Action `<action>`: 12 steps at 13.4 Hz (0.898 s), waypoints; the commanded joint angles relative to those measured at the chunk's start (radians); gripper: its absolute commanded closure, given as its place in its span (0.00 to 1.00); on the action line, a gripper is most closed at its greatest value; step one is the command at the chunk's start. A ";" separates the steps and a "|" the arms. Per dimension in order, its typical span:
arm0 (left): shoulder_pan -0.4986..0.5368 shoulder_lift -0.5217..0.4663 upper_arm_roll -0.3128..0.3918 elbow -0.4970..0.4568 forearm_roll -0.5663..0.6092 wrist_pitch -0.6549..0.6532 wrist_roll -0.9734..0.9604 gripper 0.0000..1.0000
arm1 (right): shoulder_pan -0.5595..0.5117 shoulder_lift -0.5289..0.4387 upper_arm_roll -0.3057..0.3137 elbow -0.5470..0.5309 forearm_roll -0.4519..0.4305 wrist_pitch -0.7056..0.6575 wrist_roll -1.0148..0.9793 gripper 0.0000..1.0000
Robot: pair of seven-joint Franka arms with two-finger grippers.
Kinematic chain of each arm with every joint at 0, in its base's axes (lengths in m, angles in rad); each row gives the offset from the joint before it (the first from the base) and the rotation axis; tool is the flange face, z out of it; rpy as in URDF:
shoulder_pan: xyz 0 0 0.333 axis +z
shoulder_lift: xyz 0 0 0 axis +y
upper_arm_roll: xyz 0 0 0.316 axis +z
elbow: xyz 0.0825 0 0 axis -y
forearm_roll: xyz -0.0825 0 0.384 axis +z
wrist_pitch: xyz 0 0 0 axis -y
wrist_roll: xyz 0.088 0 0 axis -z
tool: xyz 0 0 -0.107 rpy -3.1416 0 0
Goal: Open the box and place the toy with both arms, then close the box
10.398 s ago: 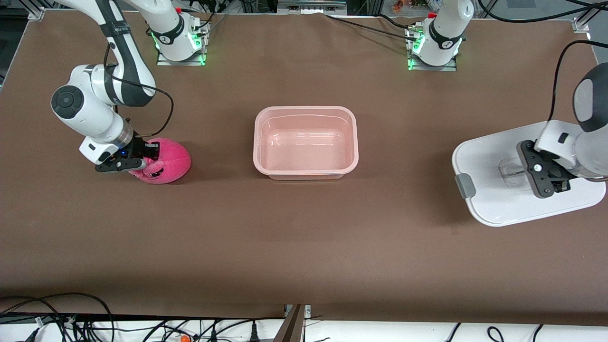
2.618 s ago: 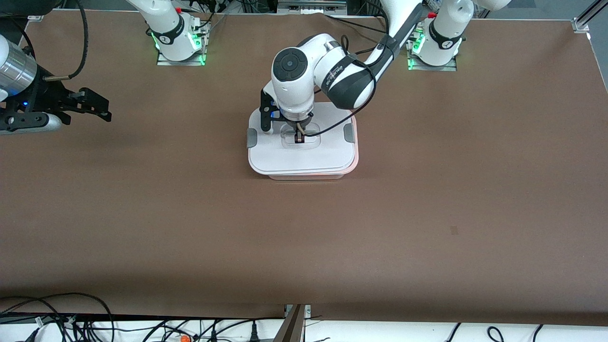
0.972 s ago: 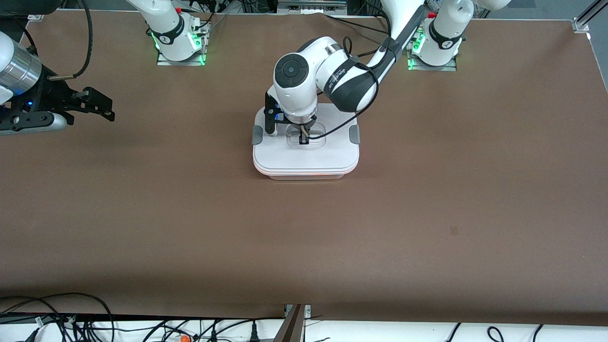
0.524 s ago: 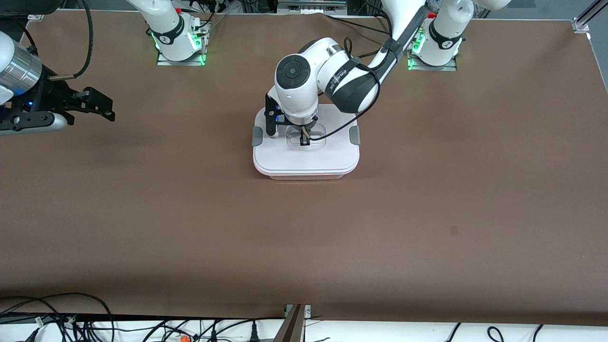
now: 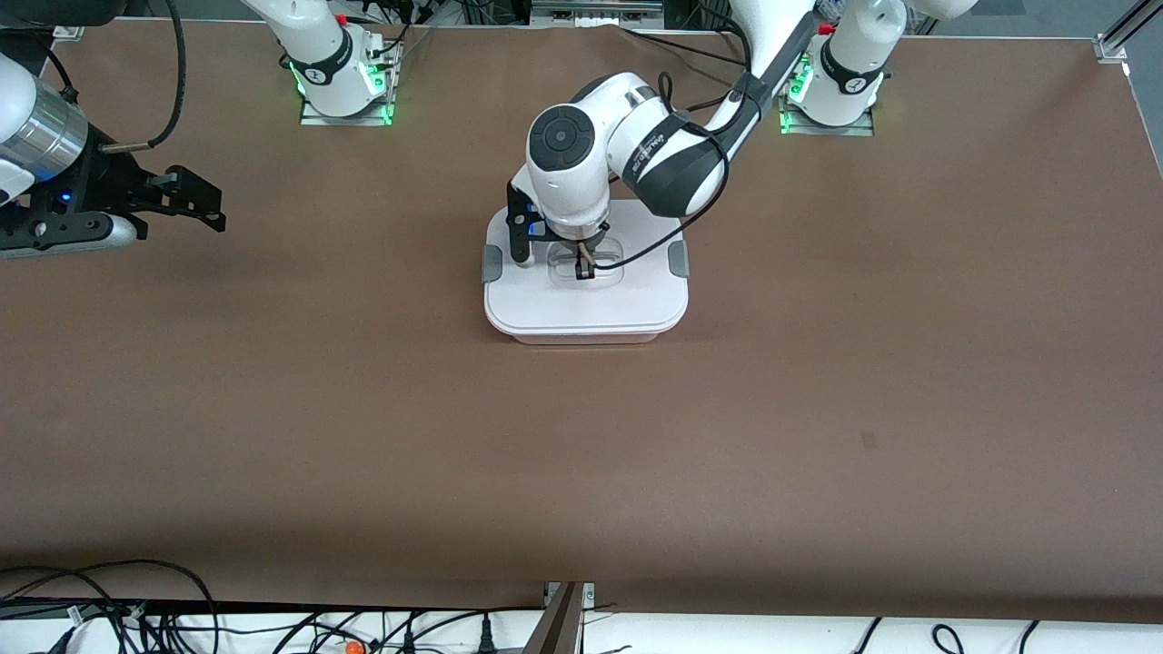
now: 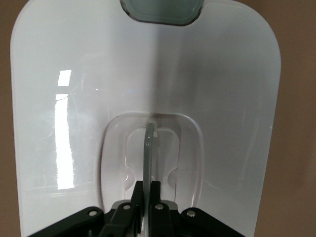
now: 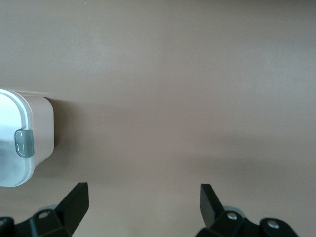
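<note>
The white lid's edge [image 5: 534,325] is on the pink tub's rim [image 5: 583,339] in the front view, so the left gripper needs to open now and let go of the lid.
The box [image 5: 586,309] stands mid-table with its white lid [image 6: 222,84] on the pale pink tub. My left gripper [image 5: 584,270] is over the lid's middle, and in the left wrist view it [image 6: 147,186] is shut on the clear handle [image 6: 149,140] in the lid's recess. A grey clip [image 6: 160,9] shows at the lid's edge. My right gripper [image 5: 218,207] hangs open over bare table toward the right arm's end, nothing between its fingers [image 7: 79,197]. Its wrist view catches the box's corner [image 7: 42,131] with a grey clip [image 7: 24,143]. The toy is hidden.
Brown table cover [image 5: 581,454] spreads all round the box. Grey clips [image 5: 492,263] sit on both short ends of the lid. Cables [image 5: 136,609] lie along the table edge nearest the front camera. Both arm bases [image 5: 341,82] stand at the edge farthest from it.
The lid has sunk onto the tub, hiding the pink rim that showed under it a second ago. My right gripper has drifted slightly toward the box.
</note>
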 commanded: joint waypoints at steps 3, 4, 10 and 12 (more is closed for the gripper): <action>-0.006 0.057 0.005 0.068 0.009 -0.014 -0.041 1.00 | 0.004 -0.005 0.002 0.002 -0.006 0.003 0.019 0.00; -0.008 0.057 0.005 0.070 0.011 -0.014 -0.041 1.00 | 0.004 -0.004 0.002 0.002 -0.006 0.003 0.019 0.00; -0.002 0.049 0.009 0.085 0.020 -0.025 -0.041 0.00 | 0.004 -0.005 0.002 0.002 -0.006 0.003 0.019 0.00; 0.012 0.031 0.022 0.102 0.020 -0.028 -0.041 0.00 | 0.004 -0.005 0.002 0.002 -0.006 0.003 0.017 0.00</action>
